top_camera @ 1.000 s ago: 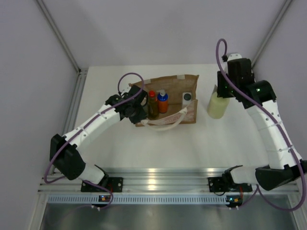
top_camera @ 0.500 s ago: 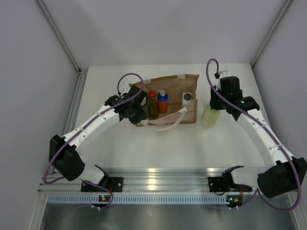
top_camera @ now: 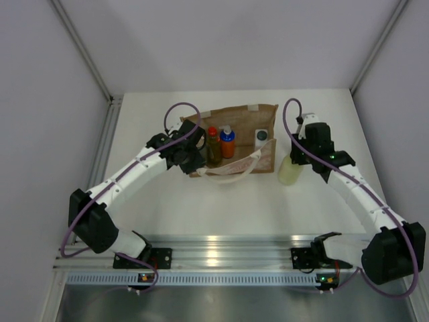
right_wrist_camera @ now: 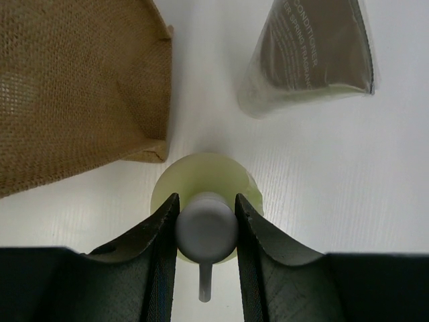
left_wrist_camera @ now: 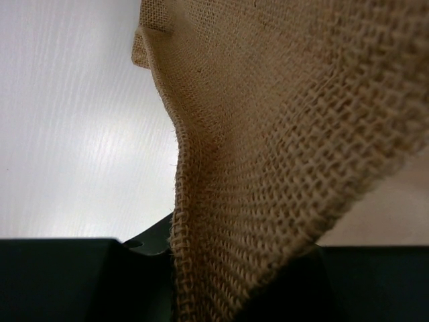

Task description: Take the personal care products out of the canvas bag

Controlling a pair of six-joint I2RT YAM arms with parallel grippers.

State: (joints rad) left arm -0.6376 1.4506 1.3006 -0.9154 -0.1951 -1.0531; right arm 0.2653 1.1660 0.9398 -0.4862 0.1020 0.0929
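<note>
The pale-yellow bottle [top_camera: 291, 172] is upright over flat, empty table beside the bag's corner and would stay standing, so my right gripper needs to let go of it.
The canvas bag [top_camera: 251, 127] lies open on the table. In it stand an amber red-capped bottle [top_camera: 213, 147], an orange-blue bottle [top_camera: 228, 143] and a white square dark-capped bottle [top_camera: 261, 137]. My left gripper [top_camera: 191, 158] is shut on the bag's left edge, and woven fabric [left_wrist_camera: 268, 134] fills its jaws [left_wrist_camera: 221, 282]. My right gripper [top_camera: 299, 154] is shut on the white cap of the pale-yellow bottle [top_camera: 291, 172], upright just right of the bag's corner [right_wrist_camera: 151, 151], at or just above the table. The bottle body [right_wrist_camera: 201, 173] shows below the gripper [right_wrist_camera: 206, 201]. A grey-brown conditioner tube stands upright beyond it. The grey cylinder is out of view.
White rope handles [top_camera: 231, 176] hang over the bag's near side. Grey walls close in the table on the left, right and back. An aluminium rail [top_camera: 221, 251] with both arm bases runs along the near edge.
My right arm has carried the pale-yellow bottle down and to the left, from high at the right to beside the bag's right corner. The left arm and the bag have not moved.
</note>
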